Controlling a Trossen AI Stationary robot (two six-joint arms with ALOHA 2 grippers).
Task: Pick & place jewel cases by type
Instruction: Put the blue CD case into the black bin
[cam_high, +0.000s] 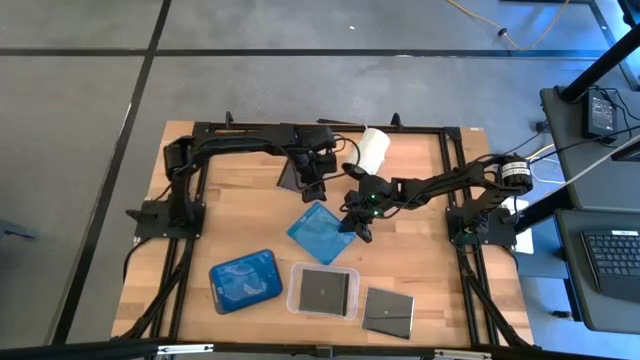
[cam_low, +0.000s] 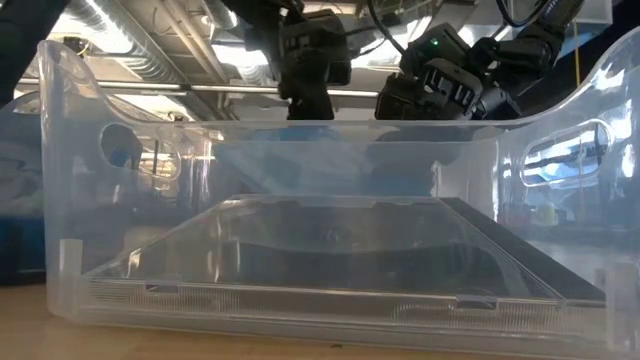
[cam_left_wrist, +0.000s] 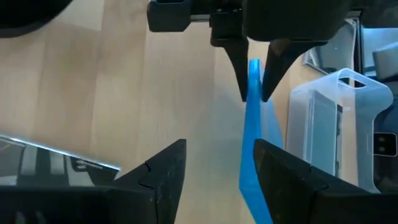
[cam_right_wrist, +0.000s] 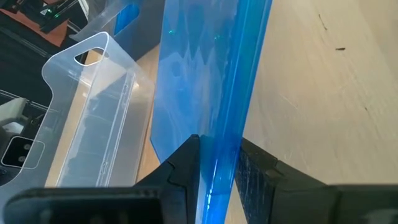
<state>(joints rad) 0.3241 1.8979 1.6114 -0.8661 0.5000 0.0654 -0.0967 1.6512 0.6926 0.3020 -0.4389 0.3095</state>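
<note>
The left gripper should next grab the blue jewel case by its free edge (cam_high: 312, 208) (cam_left_wrist: 254, 186), so that the case can be sorted into the tray of blue cases.
A translucent blue jewel case (cam_high: 318, 232) is at mid-table, with my right gripper (cam_high: 358, 226) shut on its right side. My left gripper (cam_high: 312, 190) stands open at the case's far corner; in its wrist view the case (cam_left_wrist: 251, 155) runs edge-on between its fingers, close to one of them. A dark jewel case (cam_high: 326, 289) lies flat in the clear tray (cam_high: 294, 300). Another dark case (cam_high: 388, 310) lies flat on the wood near the front edge. The blue tray (cam_high: 245, 281) at front left holds blue cases. My right gripper pinches the blue case's edge (cam_right_wrist: 219, 155) between its two fingers, one on each flat face. The fingers come slanting down from the table's right. The case stands tilted and stretches away from the fingers toward the left arm. Whether my left gripper touches the case, I cannot tell.
A white cylinder (cam_high: 372, 150) lies at the far edge behind both grippers. The clear tray's wall (cam_low: 300, 200) fills the low view. A black frame (cam_high: 300, 128) borders the table. Bare wood shows at the left (cam_high: 230, 210) and the right (cam_high: 420, 250).
</note>
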